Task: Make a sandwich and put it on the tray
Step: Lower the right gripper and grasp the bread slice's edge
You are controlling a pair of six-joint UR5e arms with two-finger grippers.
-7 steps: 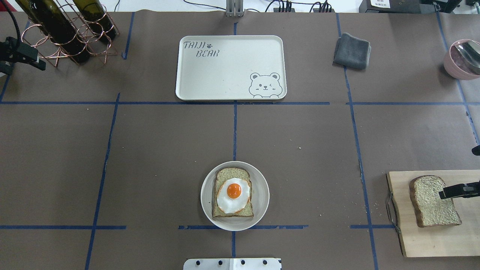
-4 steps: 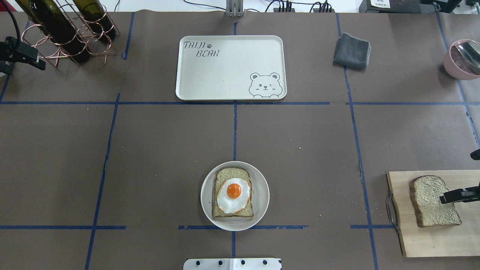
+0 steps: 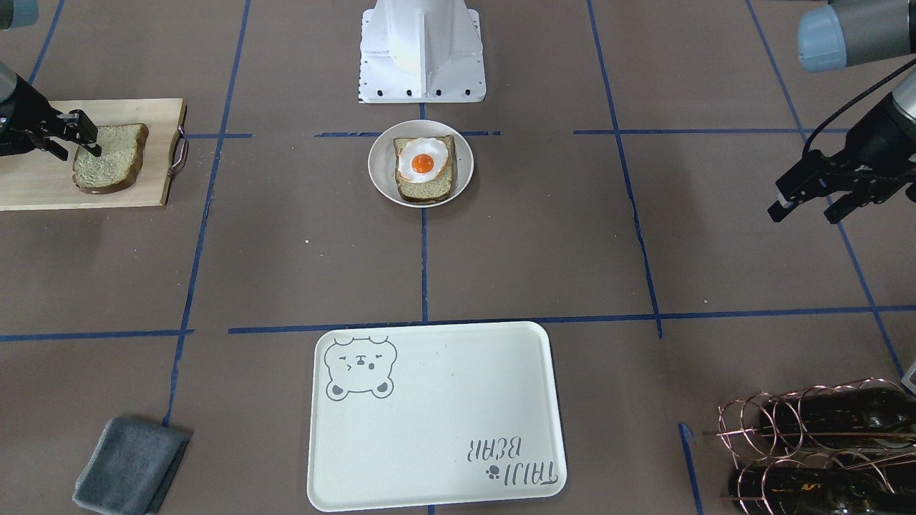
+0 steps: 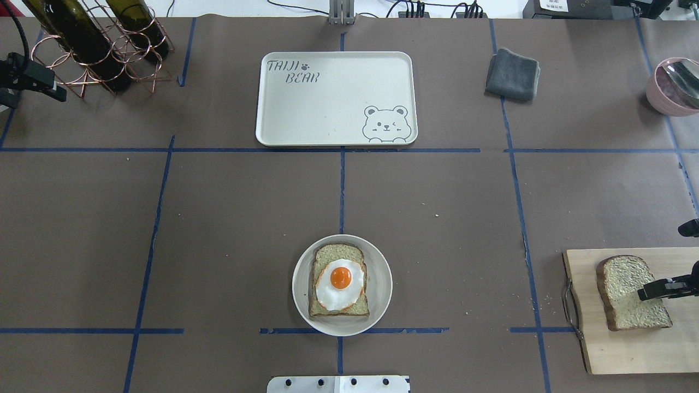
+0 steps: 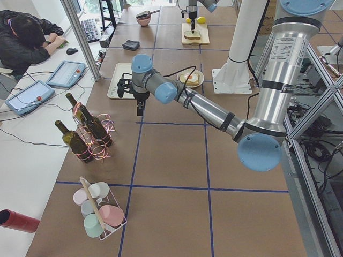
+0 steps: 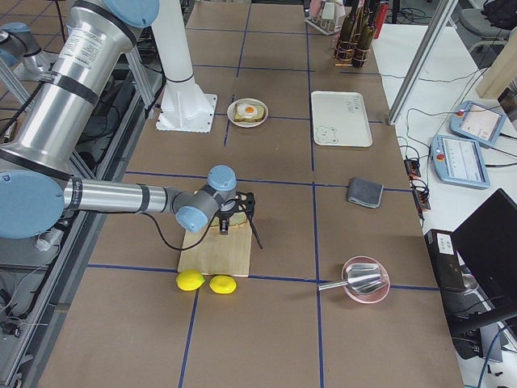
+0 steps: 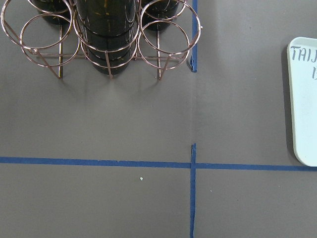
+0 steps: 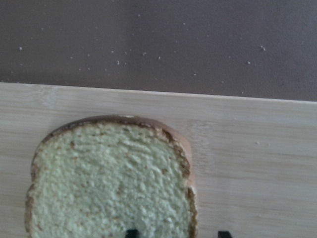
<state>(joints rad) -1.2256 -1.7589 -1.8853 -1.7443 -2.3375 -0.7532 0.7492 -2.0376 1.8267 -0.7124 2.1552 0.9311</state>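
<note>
My right gripper grabs the second bread slice by its crusted side (image 3: pixel 77 166) next, to top the fried egg on the plate (image 3: pixel 421 160).
A small whitish plate (image 4: pixel 382 262) at the near middle holds one bread slice (image 4: pixel 338 254) with a fried egg (image 4: pixel 339 284) on top, uncovered. A second bread slice (image 4: pixel 625 292) lies on the wooden cutting board (image 4: pixel 617 349) at the near right. My right gripper (image 4: pixel 658 288) is open and low over that slice's right edge. In the right wrist view one fingertip (image 8: pixel 131 233) is over the slice (image 8: pixel 109 183) and the other is over the board. The cream bear tray (image 4: pixel 327 109) lies at the far middle with nothing on it. My left gripper (image 3: pixel 803 213) is open and holds nothing, far to the left.
A copper rack with wine bottles (image 4: pixel 98 49) stands at the far left. A folded grey cloth (image 4: pixel 512 75) lies right of the tray. A pink bowl with a spoon (image 4: pixel 674 87) is at the far right. Two lemons (image 6: pixel 202 282) lie beside the board.
My right gripper has shifted a little toward the table's near edge over the bread slice on the board. The left arm, plate and tray have not moved.
</note>
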